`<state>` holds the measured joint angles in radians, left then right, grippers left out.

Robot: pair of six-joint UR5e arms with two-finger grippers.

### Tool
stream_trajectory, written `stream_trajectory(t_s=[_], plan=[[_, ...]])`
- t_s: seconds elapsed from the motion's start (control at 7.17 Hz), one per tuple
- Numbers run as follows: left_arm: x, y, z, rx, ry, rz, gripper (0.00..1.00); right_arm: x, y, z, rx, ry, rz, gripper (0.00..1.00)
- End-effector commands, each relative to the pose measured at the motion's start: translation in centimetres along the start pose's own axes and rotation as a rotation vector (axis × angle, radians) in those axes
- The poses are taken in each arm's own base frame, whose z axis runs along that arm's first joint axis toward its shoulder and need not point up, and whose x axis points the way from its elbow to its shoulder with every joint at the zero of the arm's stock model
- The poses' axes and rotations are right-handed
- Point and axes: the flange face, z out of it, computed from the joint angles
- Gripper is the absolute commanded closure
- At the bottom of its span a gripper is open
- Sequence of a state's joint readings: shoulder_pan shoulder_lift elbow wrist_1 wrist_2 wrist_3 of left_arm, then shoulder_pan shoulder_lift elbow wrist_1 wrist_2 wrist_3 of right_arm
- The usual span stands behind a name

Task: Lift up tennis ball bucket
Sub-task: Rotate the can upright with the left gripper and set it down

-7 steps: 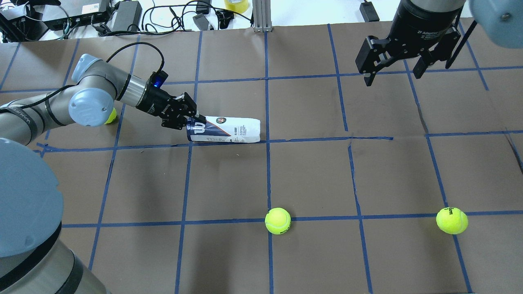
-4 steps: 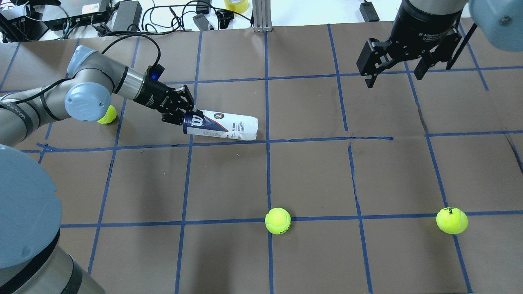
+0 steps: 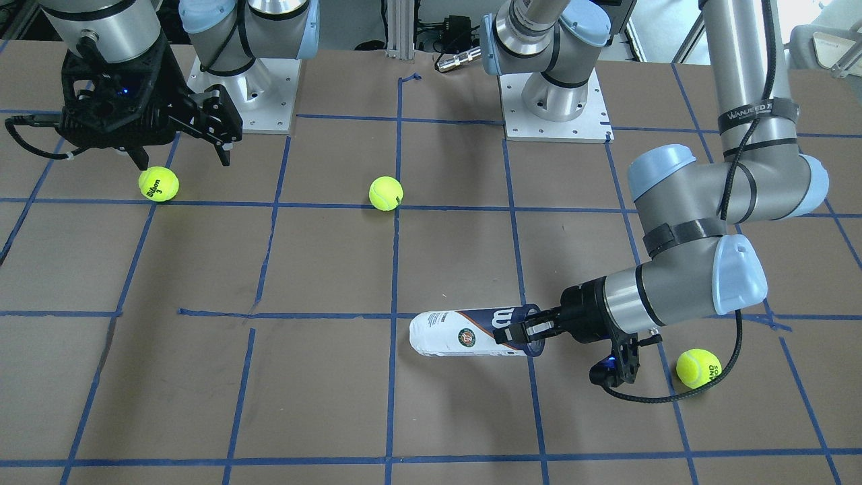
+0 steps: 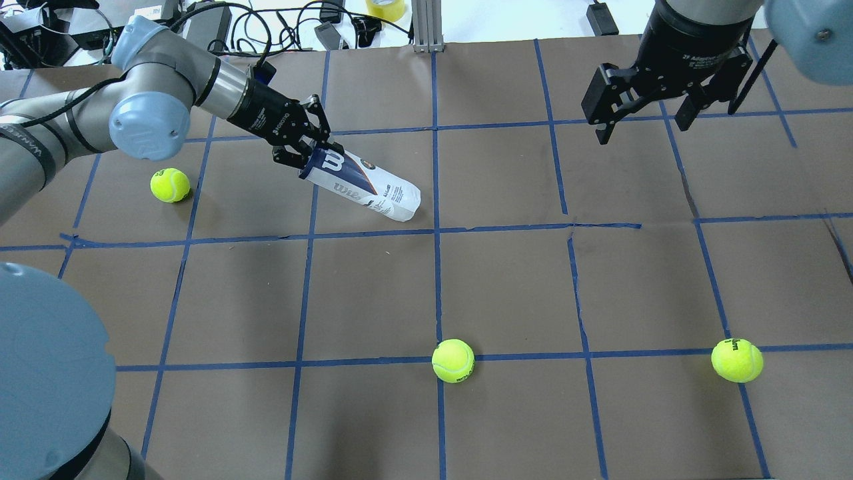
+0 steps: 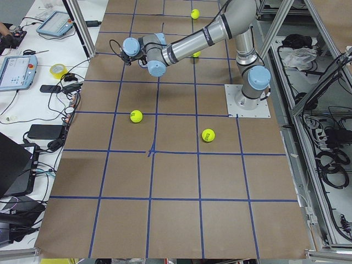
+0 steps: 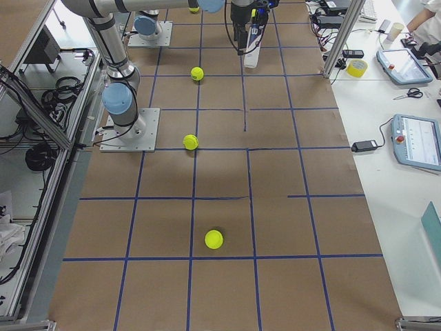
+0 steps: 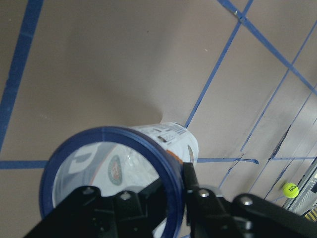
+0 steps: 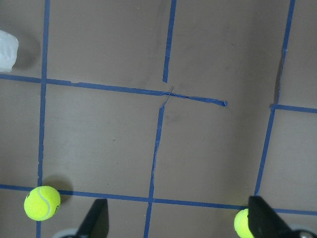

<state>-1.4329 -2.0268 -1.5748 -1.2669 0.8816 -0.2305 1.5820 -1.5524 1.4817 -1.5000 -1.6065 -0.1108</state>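
Note:
I should keep holding the bucket with my left gripper and move the gripper up about 7 cm until the bucket is upright before letting go, because the tennis ball bucket's white end (image 3: 418,334) (image 7: 192,144) points sideways.
The tennis ball bucket (image 4: 365,187) is a slim white can with a navy "W" end. It hangs tilted at the far left of the table, navy end up, white end low by the blue tape. It also shows in the front view (image 3: 458,333). My left gripper (image 4: 304,151) is shut on its dark blue rim (image 7: 111,148), one finger inside the open mouth and one outside. My right gripper (image 4: 643,130) is open and empty, high over the far right of the table. I cannot tell whether the white end touches the table.
Five yellow-green tennis balls lie on the brown, blue-taped table: two by the left arm (image 4: 170,185), one at front centre (image 4: 453,361), one at front right (image 4: 736,360), one farther off to the right. Cables and power bricks (image 4: 200,23) lie beyond the far edge.
My left gripper has moved up and toward the far edge with the can's navy end. The can has swung from lying flat to tilted. The right gripper has stayed put.

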Motion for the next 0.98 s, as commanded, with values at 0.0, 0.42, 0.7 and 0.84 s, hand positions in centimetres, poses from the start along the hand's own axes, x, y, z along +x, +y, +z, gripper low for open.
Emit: stream_trajectory(t_s=[0.0, 0.42, 0.7, 0.84], plan=[[3.4, 1.8, -1.3, 0.064, -0.132, 0.04, 1.0, 0.0, 0.0, 0.0, 0.0, -0.002, 0.001, 0.0], [9.4, 3.9, -3.1, 0.171, -0.392, 0.152, 1.0, -0.1, 0.0, 0.1, -0.001, -0.004, -0.001, 0.0], [11.9, 5.4, -2.5, 0.274, -0.529, 0.235, 1.0, 0.0, 0.0, 0.4, -0.007, -0.004, 0.001, 0.0], [13.0, 5.5, -1.1, 0.331, -0.575, 0.295, 1.0, -0.1, 0.0, 0.3, -0.004, -0.008, 0.001, 0.0]])
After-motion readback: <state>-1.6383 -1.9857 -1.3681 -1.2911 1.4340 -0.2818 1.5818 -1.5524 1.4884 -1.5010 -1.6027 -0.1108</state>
